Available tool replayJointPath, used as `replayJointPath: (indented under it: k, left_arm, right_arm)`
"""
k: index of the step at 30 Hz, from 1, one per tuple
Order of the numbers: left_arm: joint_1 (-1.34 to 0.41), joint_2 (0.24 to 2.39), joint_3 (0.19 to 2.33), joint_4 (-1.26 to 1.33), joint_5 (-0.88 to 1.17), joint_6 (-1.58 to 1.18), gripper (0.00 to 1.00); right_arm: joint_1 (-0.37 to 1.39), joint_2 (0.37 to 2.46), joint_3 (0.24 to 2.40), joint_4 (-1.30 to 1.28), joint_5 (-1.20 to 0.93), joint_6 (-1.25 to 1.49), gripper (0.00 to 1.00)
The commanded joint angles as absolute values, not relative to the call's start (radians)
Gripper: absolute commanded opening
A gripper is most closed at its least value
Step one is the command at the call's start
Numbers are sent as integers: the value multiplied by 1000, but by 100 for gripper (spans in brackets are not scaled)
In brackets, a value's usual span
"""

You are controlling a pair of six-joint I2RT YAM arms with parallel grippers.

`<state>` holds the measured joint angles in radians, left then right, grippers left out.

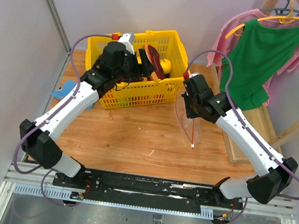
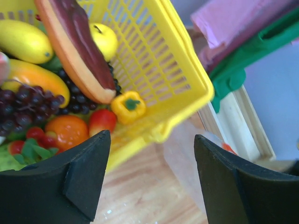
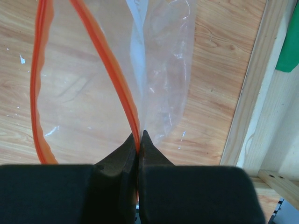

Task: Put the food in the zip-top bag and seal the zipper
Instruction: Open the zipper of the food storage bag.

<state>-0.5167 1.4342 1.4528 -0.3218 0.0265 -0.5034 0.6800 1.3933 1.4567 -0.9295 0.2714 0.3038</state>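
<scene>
I will grab the long dark red slice near its far end [image 1: 151, 54] [image 2: 64, 19] with my left gripper next. The slice's near end will stay free to go into the opening of the zip-top bag.
The food lies in a yellow lattice basket [image 1: 141, 92]: a long dark red slice with a tan rim [image 2: 77, 46], a yellow oval fruit [image 2: 23, 41], dark purple grapes [image 2: 28, 102] and a small yellow pepper [image 2: 127, 106]. My left gripper [image 2: 152, 135] hangs open over the basket's near right corner with nothing between its fingers. My right gripper [image 3: 139, 137] is shut on the red-orange zipper [image 3: 105, 56] of the clear zip-top bag [image 3: 168, 70]. The bag [image 1: 189, 122] hangs above the table right of the basket, its mouth gaping in a loop.
A green shirt [image 1: 258, 54] and a pink garment hang on hangers at the back right, over a wooden frame [image 1: 243, 139]. A blue object [image 1: 63, 88] lies at the table's left edge. The basket rim [image 2: 187, 60] stands close to my left fingers.
</scene>
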Motion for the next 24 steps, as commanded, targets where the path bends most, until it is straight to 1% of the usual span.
replayJointPath:
  k: [1, 7, 12, 19, 24]
  left_arm:
    - [-410, 1524, 1499, -234, 115, -472, 78]
    - [-246, 1713, 1568, -101, 309, -531, 78]
    - [-227, 1888, 1686, -76, 355, -527, 78]
    - [-227, 2076, 1844, -60, 353, -541, 76]
    - [-227, 2182, 1967, -69, 287, -541, 76]
  right_arm:
    - [663, 1384, 1446, -902, 257, 267, 1]
    - [660, 1403, 1458, -872, 284, 303, 1]
    - [657, 1413, 1455, -871, 291, 291, 1]
    - [658, 1419, 1443, -868, 276, 268, 1]
    - [657, 1411, 1424, -855, 260, 270, 1]
